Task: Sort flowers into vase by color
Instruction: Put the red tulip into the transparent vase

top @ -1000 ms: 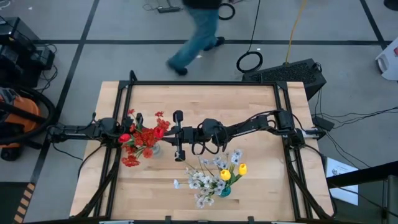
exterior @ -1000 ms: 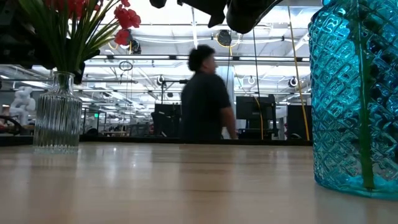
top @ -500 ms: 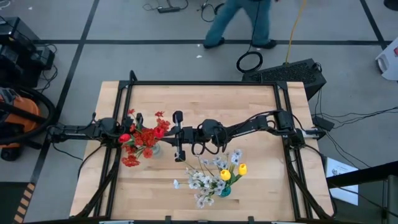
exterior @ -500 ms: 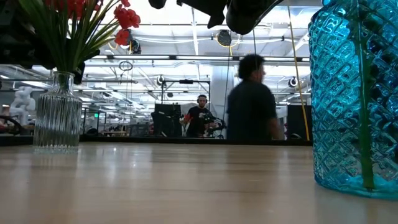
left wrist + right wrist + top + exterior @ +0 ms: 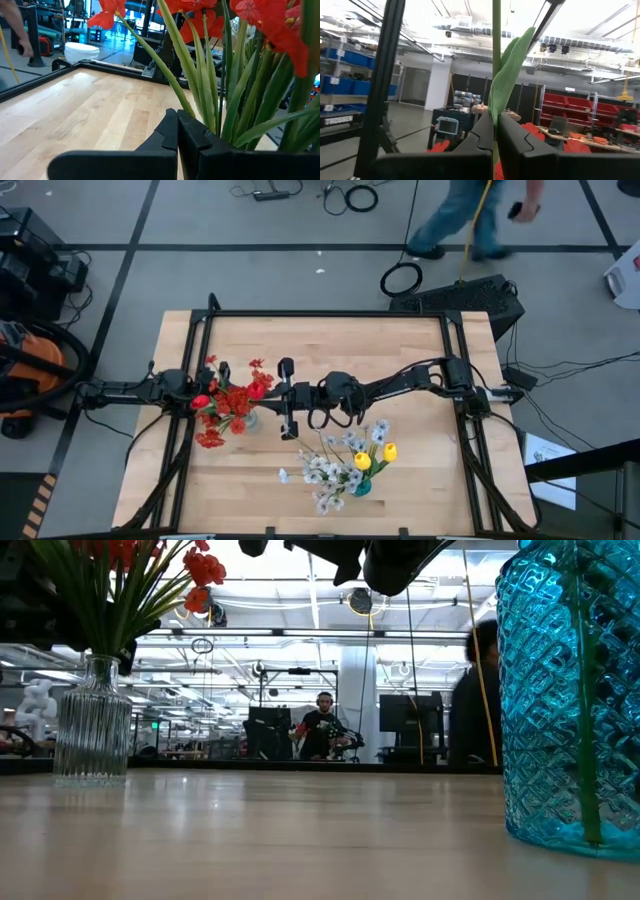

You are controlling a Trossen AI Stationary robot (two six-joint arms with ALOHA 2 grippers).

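My right gripper should keep holding the green stem, now above the red blossoms, and first lower it about 11 cm and move it about 5 cm toward the clear vase. It's too early to let go until the stem's end is inside the clear vase.
A clear ribbed vase stands left of centre, holding red blossoms on green stems. A blue patterned vase near the front edge holds yellow tulips and white sprays. My left gripper is shut right beside the red bunch. My right gripper hovers at the centre, just right of the red flowers, and is shut on a green flower stem. My left gripper is shut with the red flowers' green stems rising right behind its fingertips; whether it touches them I cannot tell. My right gripper pinches a thin green stem between its two fingers, just below a leaf. It comes roughly level from the table's right, fingers across the stem. The stem is held upright at the red bunch.
A black frame runs around the wooden table. Bare wood lies along the far half and at the right. A person walks on the floor beyond the far edge. A black case sits at the far right corner.
Both arms, the vases and the flowers have kept still. The person beyond the far edge has walked toward the right.
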